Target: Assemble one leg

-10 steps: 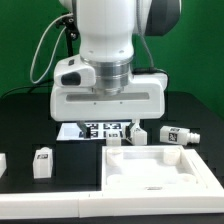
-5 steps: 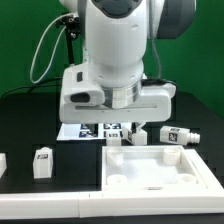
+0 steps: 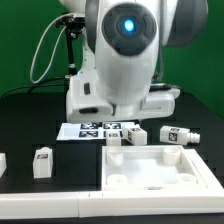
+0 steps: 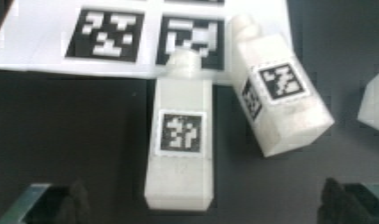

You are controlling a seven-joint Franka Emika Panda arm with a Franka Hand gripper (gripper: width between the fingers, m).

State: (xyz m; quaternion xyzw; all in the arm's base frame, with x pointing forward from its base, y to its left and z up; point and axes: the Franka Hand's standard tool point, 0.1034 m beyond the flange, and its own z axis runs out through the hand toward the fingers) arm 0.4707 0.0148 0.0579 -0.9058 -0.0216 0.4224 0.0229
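My gripper is to grab the tagged leg next by its blunt end [image 4: 179,192]. The leg's white peg end will stay free to go into the white panel.
In the wrist view a white leg [image 4: 182,140] with a code tag lies between my open fingers, its white peg end pointing toward the marker board [image 4: 97,40]. My gripper [image 4: 204,206] is open and holds nothing; its dark fingertips [image 4: 51,205] stand on either side of the leg's blunt end, apart from it. A second leg [image 4: 275,92] lies tilted right beside the first. In the exterior view these legs [image 3: 130,136] lie by the marker board [image 3: 85,131], and the arm's body hides my fingers.
The large white panel with a raised rim [image 3: 150,172] lies at the front. Another leg [image 3: 178,136] lies at the exterior view's right, one stands at its left [image 3: 42,162], and one at the far left edge [image 3: 3,161]. A white part shows at the wrist view's edge [image 4: 374,100].
The arm has tilted and swung toward the exterior view's right, so its upper joint now faces the camera. The legs and panel have not moved.
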